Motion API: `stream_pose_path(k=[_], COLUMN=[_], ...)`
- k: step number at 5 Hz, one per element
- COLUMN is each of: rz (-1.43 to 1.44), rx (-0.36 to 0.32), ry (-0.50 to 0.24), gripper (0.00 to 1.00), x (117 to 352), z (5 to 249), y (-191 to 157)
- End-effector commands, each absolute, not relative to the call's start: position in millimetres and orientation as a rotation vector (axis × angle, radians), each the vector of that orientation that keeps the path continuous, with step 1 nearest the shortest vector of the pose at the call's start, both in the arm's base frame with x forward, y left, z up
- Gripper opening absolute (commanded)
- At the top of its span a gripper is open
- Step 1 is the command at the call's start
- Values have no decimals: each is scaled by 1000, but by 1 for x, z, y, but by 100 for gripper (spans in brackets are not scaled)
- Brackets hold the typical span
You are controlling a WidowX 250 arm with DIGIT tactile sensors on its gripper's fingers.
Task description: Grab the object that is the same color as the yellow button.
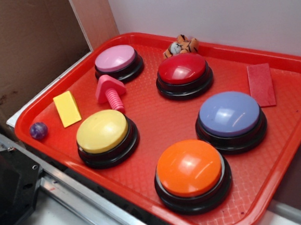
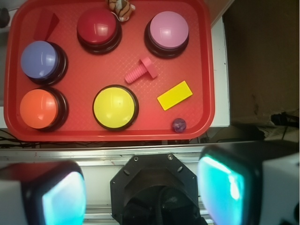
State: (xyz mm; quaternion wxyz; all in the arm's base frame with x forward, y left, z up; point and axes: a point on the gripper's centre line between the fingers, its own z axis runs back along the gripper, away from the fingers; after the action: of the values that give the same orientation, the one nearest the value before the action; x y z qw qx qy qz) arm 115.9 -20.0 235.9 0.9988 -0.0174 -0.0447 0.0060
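Note:
My gripper grabs the yellow block (image 1: 67,108) by its long sides next, to pick out the object that matches the yellow button (image 1: 103,131).
The small flat yellow wedge block (image 1: 67,108) lies on the red tray (image 1: 155,112) near its left edge; in the wrist view it (image 2: 175,95) lies right of the yellow button. The yellow dome button (image 1: 103,131) on its black base stands at the tray's front left and also shows in the wrist view (image 2: 114,107). My gripper (image 2: 143,190) is open and empty, high above the robot base, back from the tray's near edge. Its two pads (image 2: 220,185) stand wide apart. The gripper is out of the exterior view.
On the tray: pink (image 1: 116,59), red (image 1: 182,69), blue (image 1: 230,114) and orange (image 1: 189,168) dome buttons, a pink plastic bolt (image 1: 110,91), a flat red rectangle (image 1: 261,84), a small tiger toy (image 1: 181,46) and a purple ball (image 1: 38,130). A cardboard wall (image 1: 25,44) stands at the left.

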Motion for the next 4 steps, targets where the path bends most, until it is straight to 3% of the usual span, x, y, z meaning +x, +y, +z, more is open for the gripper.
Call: stream_pose_path(k=[1,2,3,4], rz=[12,223,413,641], rx=[-35,-66,-90,-169], ry=[-89,-119,-91,-142], gripper=[100,100,100,100], x=[116,132,152,163], z=[236,216,190,169], y=[-20,-13,-1,19])
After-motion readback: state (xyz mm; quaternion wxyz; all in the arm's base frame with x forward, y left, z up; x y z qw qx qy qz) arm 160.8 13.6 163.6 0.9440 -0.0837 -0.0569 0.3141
